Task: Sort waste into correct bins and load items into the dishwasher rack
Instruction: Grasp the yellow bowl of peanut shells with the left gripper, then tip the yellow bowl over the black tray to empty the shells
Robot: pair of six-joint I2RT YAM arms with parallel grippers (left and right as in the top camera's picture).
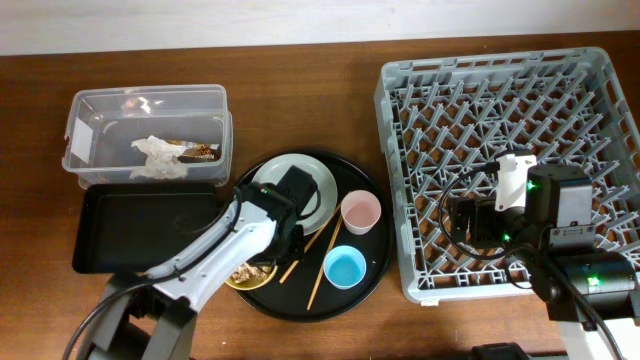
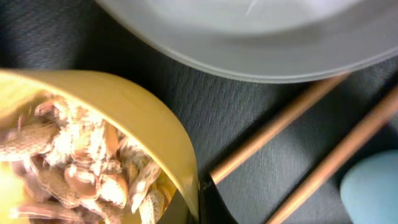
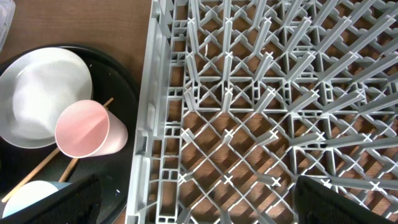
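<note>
The small yellow bowl (image 1: pixel 250 276) beside the grey-green plate is full of scraps, so it's too early to let go. My left gripper should keep holding the bowl, empty it over the black tray, and bring it to about 12 cm outward and about 7 cm to the right of where it is now before opening.
My left gripper (image 1: pixel 265 262) (image 2: pixel 199 208) is shut on the rim of the small yellow bowl (image 1: pixel 250 276) (image 2: pixel 124 106), which holds beige-brown food scraps (image 2: pixel 68 162). Beside it on the round tray lie two chopsticks (image 1: pixel 325 265) (image 2: pixel 280 124), the grey-green plate (image 1: pixel 275 175) (image 2: pixel 249 37), the pink cup (image 1: pixel 360 211) (image 3: pixel 84 129) and the blue cup (image 1: pixel 344 266) (image 2: pixel 373 186). My right gripper (image 1: pixel 452 215) (image 3: pixel 199 205) is open and empty over the left edge of the grey dishwasher rack (image 1: pixel 500 120) (image 3: pixel 249 93).
The clear tub (image 1: pixel 80 120) at the back left holds a crumpled napkin (image 1: pixel 155 155) and a gold wrapper (image 1: pixel 200 150). The black rectangular tray (image 1: pixel 140 225) lies in front of it. The round black tray (image 1: pixel 375 250) sits between the bins and the rack.
</note>
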